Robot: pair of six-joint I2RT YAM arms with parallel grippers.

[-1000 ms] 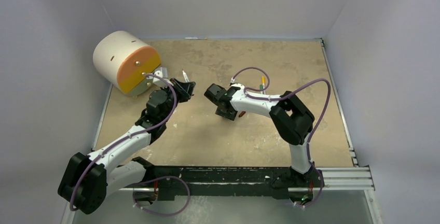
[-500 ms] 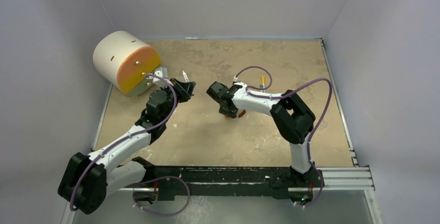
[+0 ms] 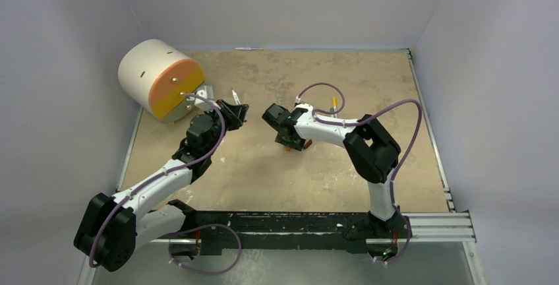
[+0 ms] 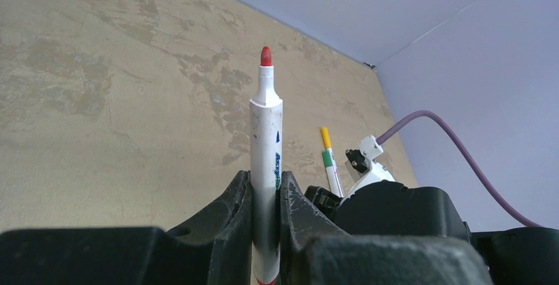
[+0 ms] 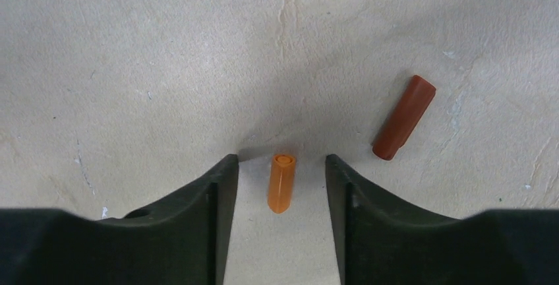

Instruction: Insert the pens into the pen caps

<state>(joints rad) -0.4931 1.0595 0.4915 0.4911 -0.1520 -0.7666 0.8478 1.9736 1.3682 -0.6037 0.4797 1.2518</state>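
Note:
I need to grab the orange pen cap across its sides with my right gripper next, so the cap's open end stays free for the pen to go in.
My left gripper [image 3: 234,109] is shut on a white pen [image 4: 265,136] with a red tip [image 4: 265,56] and holds it above the table; the tip points up and away in the left wrist view. My right gripper [image 5: 281,166] is open and points down, its jaws on either side of an orange pen cap [image 5: 281,183] lying on the table, not touching it. A dark red-brown cap [image 5: 403,118] lies to the right of it. Two more pens, one with a yellow end [image 4: 326,138] [image 3: 333,105] and one with a green end [image 4: 329,163], lie behind the right arm.
A big white cylinder with an orange face [image 3: 158,77] lies at the far left by the wall. Grey walls close in the table on three sides. A metal rail [image 3: 428,222] runs along the near edge.
My right gripper has shifted slightly and settled lower over the orange cap. The left arm and its pen have not moved.

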